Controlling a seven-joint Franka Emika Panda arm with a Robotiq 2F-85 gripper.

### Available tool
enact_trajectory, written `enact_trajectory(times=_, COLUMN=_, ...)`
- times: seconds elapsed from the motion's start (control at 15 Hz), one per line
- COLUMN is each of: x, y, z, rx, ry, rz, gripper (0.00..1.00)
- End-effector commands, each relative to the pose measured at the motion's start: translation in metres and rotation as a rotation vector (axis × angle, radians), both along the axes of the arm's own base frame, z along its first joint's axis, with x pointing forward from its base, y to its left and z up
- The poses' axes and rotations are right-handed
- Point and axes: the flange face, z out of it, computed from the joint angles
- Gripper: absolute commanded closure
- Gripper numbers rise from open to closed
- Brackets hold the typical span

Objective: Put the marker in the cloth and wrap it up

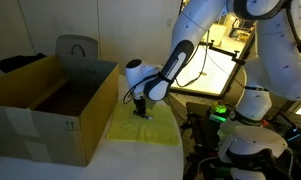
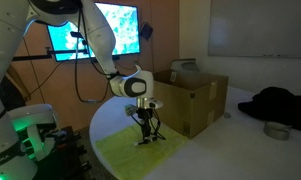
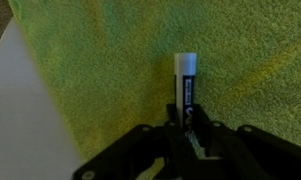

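Observation:
The gripper needs to release the marker now, because the marker is low over the flat middle of the cloth and would come to rest there.
A yellow-green cloth (image 3: pixel 110 60) lies spread on the white table; it shows in both exterior views (image 1: pixel 150 130) (image 2: pixel 140 155). A black marker with a white cap (image 3: pixel 186 85) is held between my gripper's (image 3: pixel 188 128) fingers, its capped end pointing away over the cloth. In both exterior views my gripper (image 1: pixel 142 110) (image 2: pixel 145 135) points straight down, low over the cloth's middle. Whether the marker touches the cloth I cannot tell.
A large open cardboard box (image 1: pixel 50 105) (image 2: pixel 190 95) stands on the table right beside the cloth. The round table's edge (image 1: pixel 180 150) runs close to the cloth. A dark bundle (image 2: pixel 280 105) and a small bowl (image 2: pixel 277 130) sit farther off.

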Motion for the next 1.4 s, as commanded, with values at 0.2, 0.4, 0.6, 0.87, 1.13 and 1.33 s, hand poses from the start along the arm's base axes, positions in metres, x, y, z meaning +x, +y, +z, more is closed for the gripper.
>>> enact_trajectory(times=0.2, x=0.001, y=0.005, z=0.001, rx=-0.008, ry=0.008, rz=0.001, gripper=0.41)
enact_trajectory(times=0.4, x=0.0, y=0.011, z=0.016, rx=0.005, ry=-0.013, rz=0.022, gripper=0.16)
enact_trajectory(times=0.6, x=-0.001, y=0.021, z=0.036, rx=0.013, ry=-0.048, rz=0.046, gripper=0.0)
enact_trajectory(times=0.87, x=-0.001, y=0.046, z=0.056, rx=0.054, ry=-0.085, rz=0.105, gripper=0.0)
enact_trajectory(times=1.13, x=-0.005, y=0.088, z=0.051, rx=0.139, ry=-0.09, rz=0.203, gripper=0.0)
enact_trajectory(times=1.33, x=-0.011, y=0.117, z=0.037, rx=0.205, ry=-0.068, rz=0.286, gripper=0.0)
